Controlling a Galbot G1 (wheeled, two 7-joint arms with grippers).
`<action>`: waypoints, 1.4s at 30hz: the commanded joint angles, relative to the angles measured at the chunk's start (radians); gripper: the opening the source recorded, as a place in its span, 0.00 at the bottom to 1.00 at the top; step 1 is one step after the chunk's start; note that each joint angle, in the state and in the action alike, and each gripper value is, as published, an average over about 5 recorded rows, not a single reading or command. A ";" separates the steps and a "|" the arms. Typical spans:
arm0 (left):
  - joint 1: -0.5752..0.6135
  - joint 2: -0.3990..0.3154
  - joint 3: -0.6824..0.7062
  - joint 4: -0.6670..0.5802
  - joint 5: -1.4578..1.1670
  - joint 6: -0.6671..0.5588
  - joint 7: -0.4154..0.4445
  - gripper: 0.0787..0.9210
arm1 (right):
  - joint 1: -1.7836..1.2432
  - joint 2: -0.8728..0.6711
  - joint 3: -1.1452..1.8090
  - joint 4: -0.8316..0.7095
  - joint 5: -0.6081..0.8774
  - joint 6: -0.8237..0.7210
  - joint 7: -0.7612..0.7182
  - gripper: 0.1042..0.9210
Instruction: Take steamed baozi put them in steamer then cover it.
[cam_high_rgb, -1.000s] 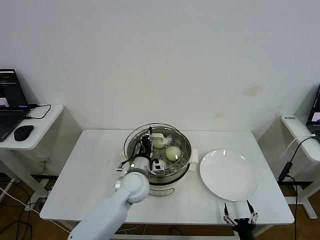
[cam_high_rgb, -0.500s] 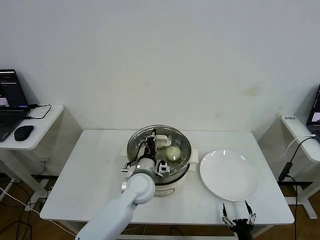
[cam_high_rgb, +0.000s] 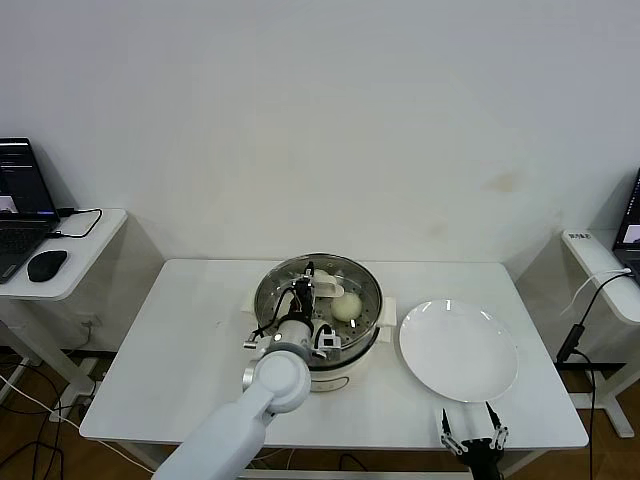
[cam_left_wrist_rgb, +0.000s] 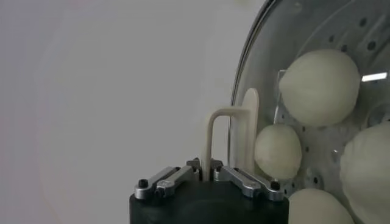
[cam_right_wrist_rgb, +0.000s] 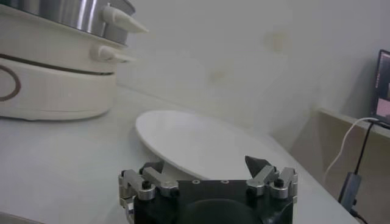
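Note:
I should open my left gripper now. The glass cover is centred on the steel basket's rim in the head view, so it would stay there.
The steamer (cam_high_rgb: 366, 330), a steel basket on a cream-white pot base, stands mid-table. The glass cover (cam_high_rgb: 350, 276) sits over it, almost centred; I cannot tell whether it rests on the rim. My left gripper (cam_high_rgb: 308, 296) is above the basket, shut on the cover's cream bar handle (cam_left_wrist_rgb: 211, 137). In the left wrist view the gripper (cam_left_wrist_rgb: 207, 170) pinches that handle, and several pale baozi (cam_left_wrist_rgb: 320, 85) lie in the basket behind the glass. One baozi (cam_high_rgb: 347, 307) shows in the head view. My right gripper (cam_high_rgb: 470, 440) hangs open at the table's front edge, empty.
An empty white plate (cam_high_rgb: 458, 350) lies right of the steamer, just beyond my right gripper (cam_right_wrist_rgb: 207, 167); the plate (cam_right_wrist_rgb: 195, 137) and the pot base (cam_right_wrist_rgb: 55, 91) show in the right wrist view. Side desks stand left, with laptop (cam_high_rgb: 15, 215) and mouse (cam_high_rgb: 47, 265), and right (cam_high_rgb: 600, 265).
My left gripper has carried the cover a little to the right, from overhanging the steamer's left side to nearly centred over it. The right arm has barely moved.

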 joint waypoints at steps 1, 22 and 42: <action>0.008 -0.006 -0.002 -0.005 0.005 0.000 0.003 0.09 | 0.000 0.001 -0.004 0.000 -0.004 0.000 -0.002 0.88; 0.282 0.140 -0.134 -0.297 -0.406 -0.035 -0.225 0.59 | -0.006 -0.003 -0.005 -0.001 -0.001 0.003 -0.005 0.88; 0.909 0.113 -0.710 -0.433 -1.353 -0.676 -0.606 0.88 | -0.040 -0.070 -0.038 0.060 0.139 -0.016 -0.031 0.88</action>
